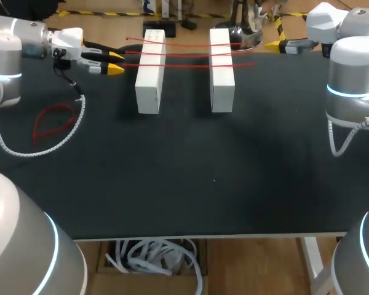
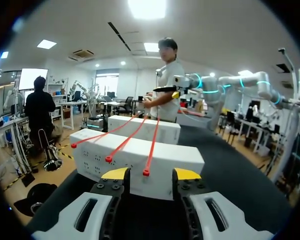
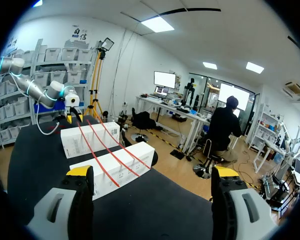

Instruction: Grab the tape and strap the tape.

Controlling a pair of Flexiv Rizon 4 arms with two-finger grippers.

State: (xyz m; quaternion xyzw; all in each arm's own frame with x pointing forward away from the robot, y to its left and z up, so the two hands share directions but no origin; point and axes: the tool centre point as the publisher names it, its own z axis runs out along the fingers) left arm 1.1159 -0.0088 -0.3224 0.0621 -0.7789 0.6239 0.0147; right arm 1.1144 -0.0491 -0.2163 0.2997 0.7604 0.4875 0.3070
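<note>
My left gripper grabs the red tape by its knobbed end (image 1: 125, 64) next, so the red tape's thin tail (image 1: 252, 64) stays free for strapping.
Two white boxes (image 1: 149, 72) (image 1: 221, 70) stand side by side at the back of the black table. Three thin red straps (image 1: 184, 54) lie across both of them. My left gripper (image 1: 115, 62) hovers just left of the left box, level with the straps' left ends. In the left wrist view its fingers (image 2: 150, 174) stand partly open, and the nearest strap's end (image 2: 146, 172) sits in the gap without touching either finger. My right gripper (image 1: 275, 44) is at the back right, beyond the right box. It is wide open (image 3: 152, 172) and empty, facing the boxes (image 3: 110, 167).
A looped spare red strap (image 1: 52, 120) lies on the table (image 1: 184, 184) at the left, below my left arm. The arm's white coiled cable (image 1: 46, 146) hangs around that strap. Open tabletop stretches from the boxes to the front edge.
</note>
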